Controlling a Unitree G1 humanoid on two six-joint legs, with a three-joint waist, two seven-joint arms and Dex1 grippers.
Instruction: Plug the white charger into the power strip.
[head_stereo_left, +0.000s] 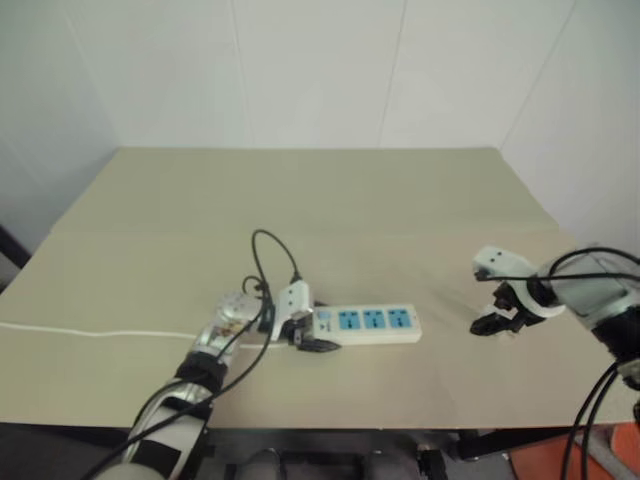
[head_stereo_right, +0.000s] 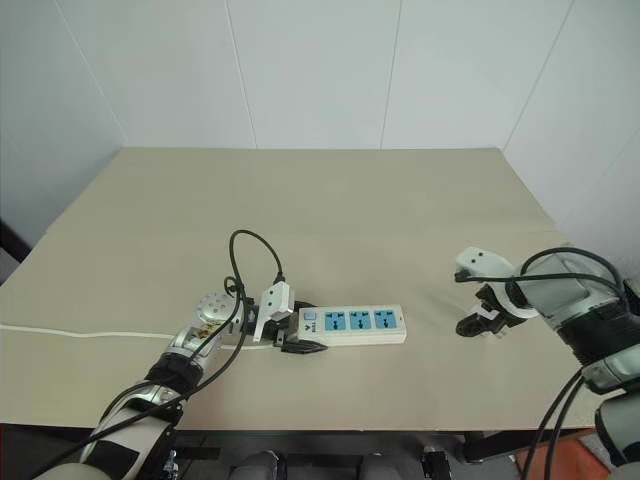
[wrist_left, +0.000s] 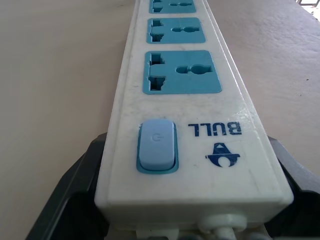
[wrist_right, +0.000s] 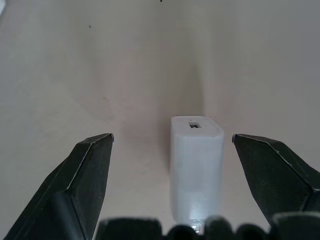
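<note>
Next, my right gripper grips the white charger by its slotted USB end (wrist_right: 196, 131) to plug it in.
The power strip (head_stereo_left: 372, 322) is a white bar with three blue socket faces, lying near the table's front edge. My left gripper (head_stereo_left: 305, 338) is shut on its switch end. In the left wrist view the black fingers (wrist_left: 70, 200) hug both sides of the strip (wrist_left: 185, 115) beside the blue switch. The white charger (wrist_right: 196, 160) rests on the table at the right, its slotted end toward the wrist camera. My right gripper (head_stereo_right: 480, 323) hangs over it, pointing steeply down and open. The charger sits in the gap between the fingers and touches neither.
The strip's thin white cord (head_stereo_left: 100, 334) runs left along the beige table (head_stereo_left: 330, 200) to its edge. White walls stand close behind the table and to its right. Black arm cables (head_stereo_left: 270, 250) loop above the left wrist.
</note>
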